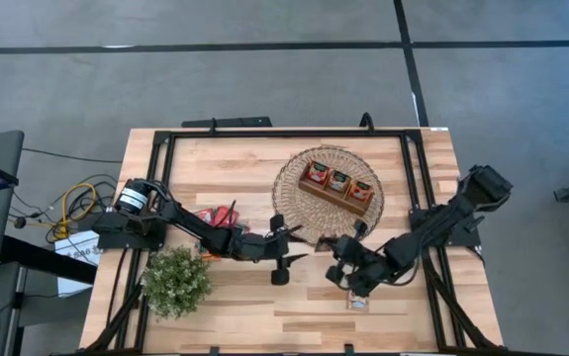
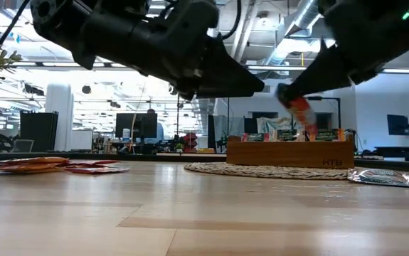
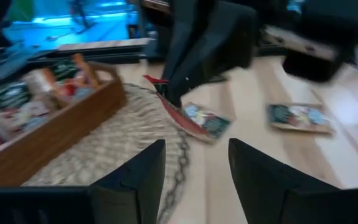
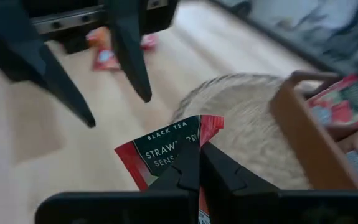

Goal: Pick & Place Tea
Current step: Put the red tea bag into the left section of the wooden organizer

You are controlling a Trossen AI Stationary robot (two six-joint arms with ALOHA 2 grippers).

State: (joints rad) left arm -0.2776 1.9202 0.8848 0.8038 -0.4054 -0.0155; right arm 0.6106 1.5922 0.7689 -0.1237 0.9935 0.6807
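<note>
My left gripper takes hold of the red tea sachet by its free edge next, to carry it over to the wooden tray.
My right gripper is shut on a red tea sachet printed "BLACK TEA", held in the air near the edge of the round woven mat. In the low view the sachet shows in front of the wooden tray. My left gripper is open and holds nothing. It hovers just left of my right gripper, and its fingers point toward the held sachet. The tray on the mat holds several sachets. A pile of red and orange sachets lies flat on the table, as does one sachet near the front edge. My right gripper pinches the red sachet between its two fingers at one edge, and the rest of the wrapper stands out beyond the fingertips. The sachet is lifted clear of the table. In the low view it hangs tilted below the fingers.
A bushy potted plant stands at the table's near left, close to my left arm. A black frame runs along the table's edges. Bare wood shows between the plant and the single sachet.
</note>
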